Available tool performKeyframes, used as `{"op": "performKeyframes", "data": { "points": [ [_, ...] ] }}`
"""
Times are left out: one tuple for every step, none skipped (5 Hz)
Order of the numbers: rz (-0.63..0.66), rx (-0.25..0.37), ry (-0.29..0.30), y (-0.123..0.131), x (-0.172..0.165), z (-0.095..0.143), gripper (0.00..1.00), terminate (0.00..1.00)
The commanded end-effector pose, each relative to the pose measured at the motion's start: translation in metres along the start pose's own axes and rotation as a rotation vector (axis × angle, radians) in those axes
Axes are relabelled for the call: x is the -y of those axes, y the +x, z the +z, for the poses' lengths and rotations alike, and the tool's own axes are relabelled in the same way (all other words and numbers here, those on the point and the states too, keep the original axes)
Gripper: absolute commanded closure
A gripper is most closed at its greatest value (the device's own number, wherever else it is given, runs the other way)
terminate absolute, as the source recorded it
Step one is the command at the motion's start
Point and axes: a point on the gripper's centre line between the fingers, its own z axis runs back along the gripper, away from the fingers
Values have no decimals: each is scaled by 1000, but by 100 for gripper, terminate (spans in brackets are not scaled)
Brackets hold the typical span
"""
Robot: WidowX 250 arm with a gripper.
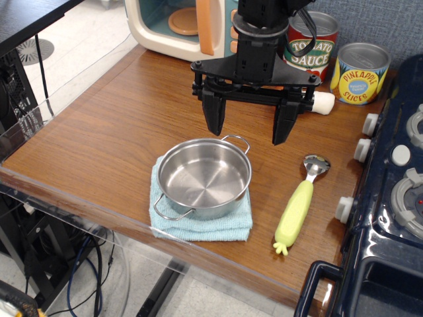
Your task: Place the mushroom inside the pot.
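Observation:
The mushroom needs to go inside the pot (203, 177). My gripper should next grab the mushroom by its cap end for that.
The shiny steel pot (203, 177) with two wire loop handles stands empty on a light blue cloth (218, 228) at the front middle of the wooden table. My black gripper (249, 135) hangs open and empty just behind the pot, fingers pointing down and spread wide. Of the mushroom only the white stem end (322, 102) shows, lying on the table behind my right finger, in front of the cans. Its cap is hidden behind the gripper body.
A yellow-handled scoop (297, 206) lies right of the pot. A tomato sauce can (312, 41) and a pineapple can (360, 74) stand at the back right. A toy microwave (182, 26) is at the back. A dark blue toy stove (390, 198) borders the right side.

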Motion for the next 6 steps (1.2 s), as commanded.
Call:
{"op": "performKeyframes", "data": {
  "points": [
    [0, 0, 0, 0, 0, 0, 0, 0],
    [26, -5, 28, 20, 11, -6, 0, 0],
    [78, 0, 29, 53, 16, -8, 0, 0],
    [135, 0, 15, 86, 19, -8, 0, 0],
    [179, 19, 24, 117, 25, -17, 0, 0],
    [193, 45, 64, 144, 27, -31, 0, 0]
  ]
}}
